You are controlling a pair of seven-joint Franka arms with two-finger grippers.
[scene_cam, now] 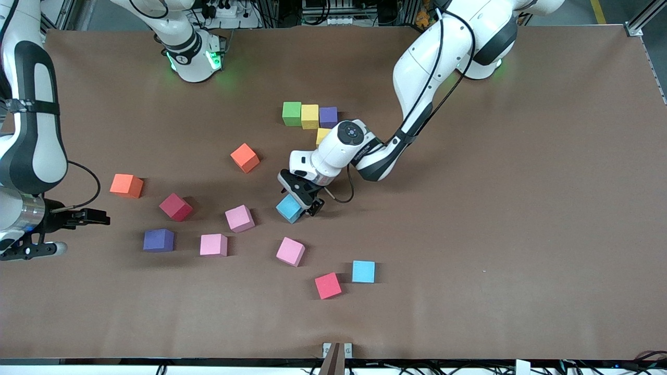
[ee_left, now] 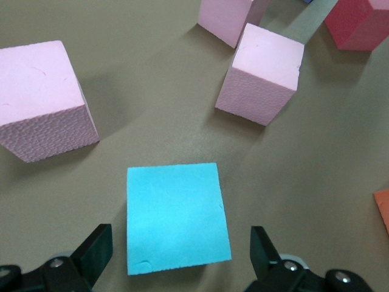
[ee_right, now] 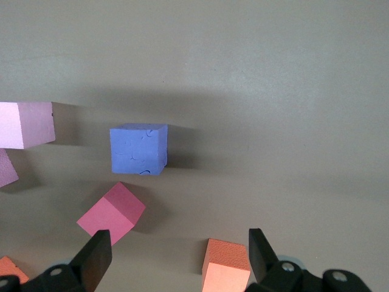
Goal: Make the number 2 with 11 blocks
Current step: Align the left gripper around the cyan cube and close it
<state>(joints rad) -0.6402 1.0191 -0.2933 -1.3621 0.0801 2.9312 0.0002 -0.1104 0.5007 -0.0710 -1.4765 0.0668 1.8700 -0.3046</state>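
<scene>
I need to close my left gripper on the block now. Its fingers are around the sides of the block, so closing would hold the light blue block.
A green block, a yellow block and a purple block stand in a row, the start of the number 2. A second yellow block sits against the purple one on its nearer side, partly hidden by the left wrist. My left gripper is open and low over a light blue block. One finger stands on each side of the block with a gap. My right gripper waits open over the right arm's end, holding nothing.
Loose blocks lie nearer the camera: orange, orange, red, purple, pink, pink, pink, red, light blue.
</scene>
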